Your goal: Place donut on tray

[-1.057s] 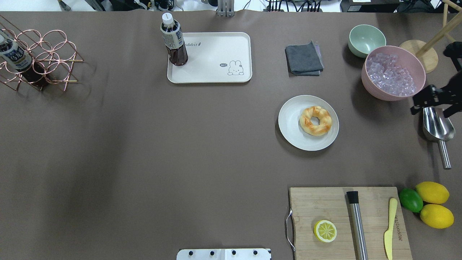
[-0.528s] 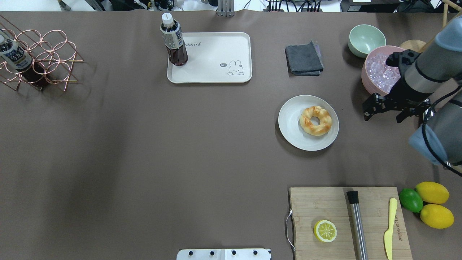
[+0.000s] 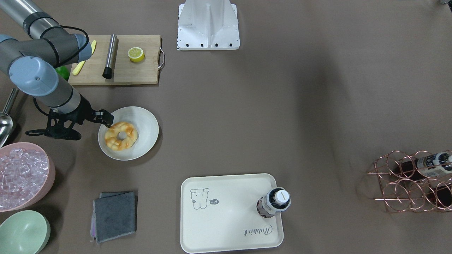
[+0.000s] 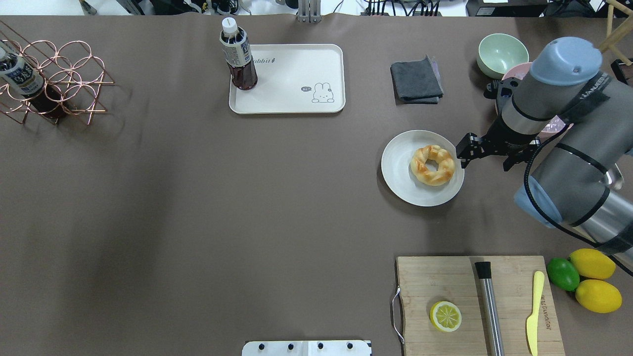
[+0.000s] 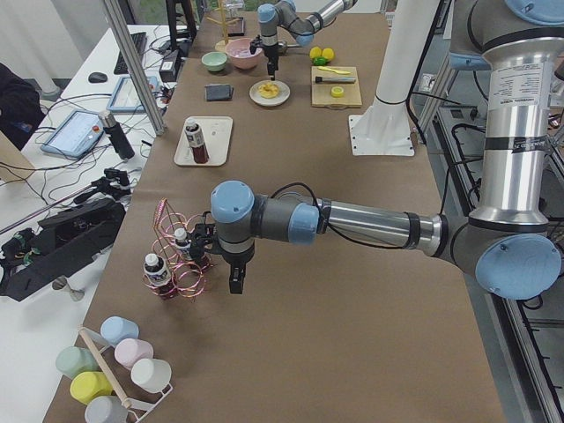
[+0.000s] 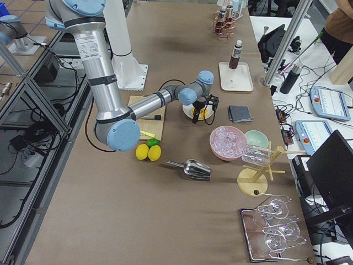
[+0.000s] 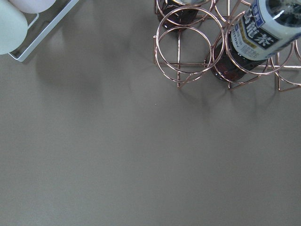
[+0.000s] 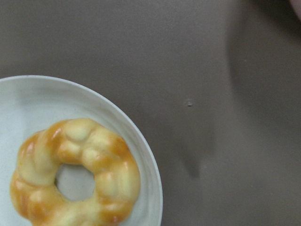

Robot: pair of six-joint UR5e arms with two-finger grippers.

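Note:
My right gripper is to grab the plate next by its bare rim and keep the plate level, because the donut (image 3: 121, 135) sits loose on the plate.
The donut (image 4: 432, 165) is a golden ring with toasted patches. It lies on a round white plate (image 4: 400, 173) right of the table's middle, and also shows in the front view (image 3: 121, 135) and right wrist view (image 8: 75, 174). The cream tray (image 4: 292, 84) with a rabbit drawing sits at the far middle, also in the front view (image 3: 226, 218); a dark bottle (image 4: 238, 59) stands on its left corner. My right gripper (image 4: 485, 157) is open and empty, one finger over the plate's right rim. My left gripper (image 5: 236, 284) hangs by the wire rack; I cannot tell its state.
A pink bowl of ice (image 3: 21, 174), a green bowl (image 4: 502, 53) and a grey cloth (image 4: 416, 80) are at the far right. A cutting board (image 4: 435, 282) holds a halved lemon, a steel rod and a knife. A copper bottle rack (image 4: 59, 79) stands far left.
My right arm has swung in from the table's right edge, past the pink bowl, to the plate's right rim. The donut, plate and tray have not moved.

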